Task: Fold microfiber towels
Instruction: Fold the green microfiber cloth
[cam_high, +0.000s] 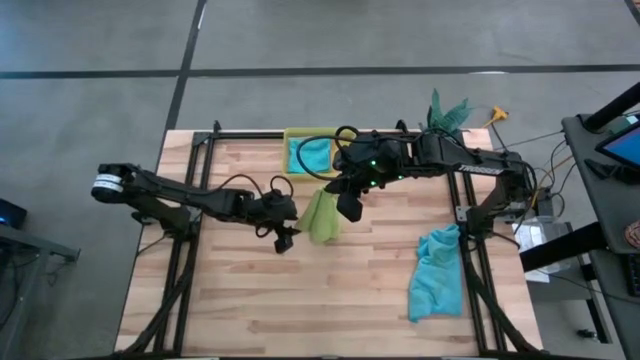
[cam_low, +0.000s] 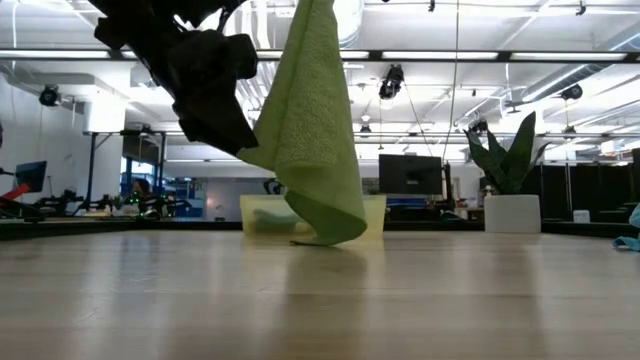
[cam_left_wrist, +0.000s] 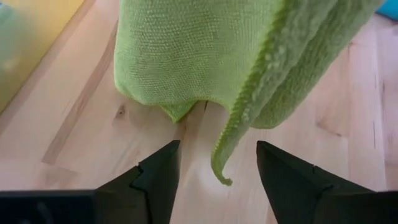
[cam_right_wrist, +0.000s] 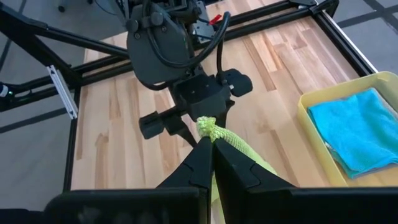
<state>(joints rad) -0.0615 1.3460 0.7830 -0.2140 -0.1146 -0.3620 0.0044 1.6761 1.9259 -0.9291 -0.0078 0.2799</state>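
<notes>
I should close my left gripper now, because the hanging hem reaches in past both fingers and closing would hold the lime green towel (cam_high: 322, 215).
The lime green towel (cam_high: 322, 215) hangs from my right gripper (cam_right_wrist: 211, 146), which is shut on it above the table's middle. The towel's lowest fold (cam_low: 325, 238) rests on the table. My left gripper (cam_left_wrist: 217, 165) is open just left of the hanging towel, its fingers on either side of a dangling hem (cam_left_wrist: 239, 124), touching nothing. One teal towel (cam_high: 313, 153) lies in the yellow bin (cam_high: 290, 140). Another teal towel (cam_high: 438, 272) lies crumpled at the table's right edge. The grey towel is out of view. My right gripper pinches a bunched tip of the lime green towel (cam_right_wrist: 209, 128) between its two fingers, from above. The towel hangs slack below the fingers, and its lower fold (cam_low: 325, 238) touches the table.
The yellow bin stands at the table's far edge, just behind the hanging towel. Black frame rails (cam_high: 200, 160) run along the table's sides. Bare wood (cam_high: 300, 300) lies toward the near edge. A potted plant (cam_high: 447, 112) stands in the table's far right corner.
</notes>
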